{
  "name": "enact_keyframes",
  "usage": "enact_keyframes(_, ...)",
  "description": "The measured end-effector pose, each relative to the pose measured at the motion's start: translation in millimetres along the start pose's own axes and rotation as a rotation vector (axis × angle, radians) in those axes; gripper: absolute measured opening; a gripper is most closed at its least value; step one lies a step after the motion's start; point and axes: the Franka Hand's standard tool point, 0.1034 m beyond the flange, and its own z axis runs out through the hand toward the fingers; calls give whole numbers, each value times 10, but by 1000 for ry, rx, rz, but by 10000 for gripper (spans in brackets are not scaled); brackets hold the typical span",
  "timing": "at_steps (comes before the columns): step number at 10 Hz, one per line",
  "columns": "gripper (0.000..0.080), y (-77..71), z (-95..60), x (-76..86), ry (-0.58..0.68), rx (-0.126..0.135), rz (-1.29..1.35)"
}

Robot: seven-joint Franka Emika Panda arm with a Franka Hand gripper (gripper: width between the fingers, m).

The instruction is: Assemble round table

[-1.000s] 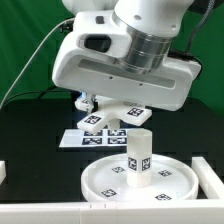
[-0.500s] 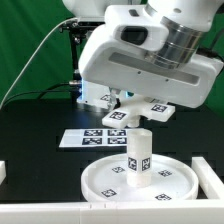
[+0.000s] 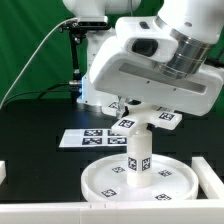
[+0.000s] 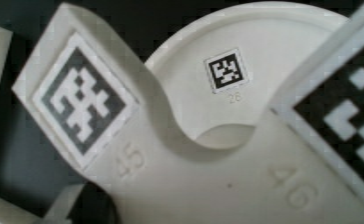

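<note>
The cross-shaped piece (image 3: 142, 120) in my gripper has its middle over the upright cylinder's top and would stand, so it is time to open now.
The large round rimmed disc (image 3: 100, 178) lies on the black table at the front. The short thick cylinder (image 3: 138, 158) stands upright on its middle. My gripper (image 3: 128, 108) is shut on the small cross-shaped piece (image 3: 142, 120), held just above the cylinder's top and tilted a little; I cannot tell if they touch. In the wrist view the cross-shaped piece (image 4: 90, 100) fills most of the picture, and the disc (image 4: 250, 50) shows between its arms. A dark fingertip shows at the bottom left there.
The marker board (image 3: 88, 138) lies on the table behind the disc. A white rail (image 3: 40, 208) runs along the front edge, with white blocks at the exterior view's right (image 3: 210, 172) and left (image 3: 3, 170). A black post (image 3: 78, 60) stands behind.
The arm has moved toward the exterior view's right and a little down, carrying the cross-shaped piece from just left of the cylinder to over it.
</note>
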Motion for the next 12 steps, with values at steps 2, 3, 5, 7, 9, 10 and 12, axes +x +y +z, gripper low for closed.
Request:
enact_keyframes(2,432,-17,67,9,-7,-3,-3)
enact_keyframes(3,432,-27,81,21,-6,-4,-4)
enact_keyframes(5,432,-37,82,28,-3,-4,-6)
enact_keyframes(7,432,-25,83,28,-3,-3,-4)
enact_keyframes(9,432,-15,74,29,-2,-3,-3)
enact_keyframes(10,591,-9,72,30,-1,-3,-2)
enact_keyframes(12,631,-44,55,33,2,2,10)
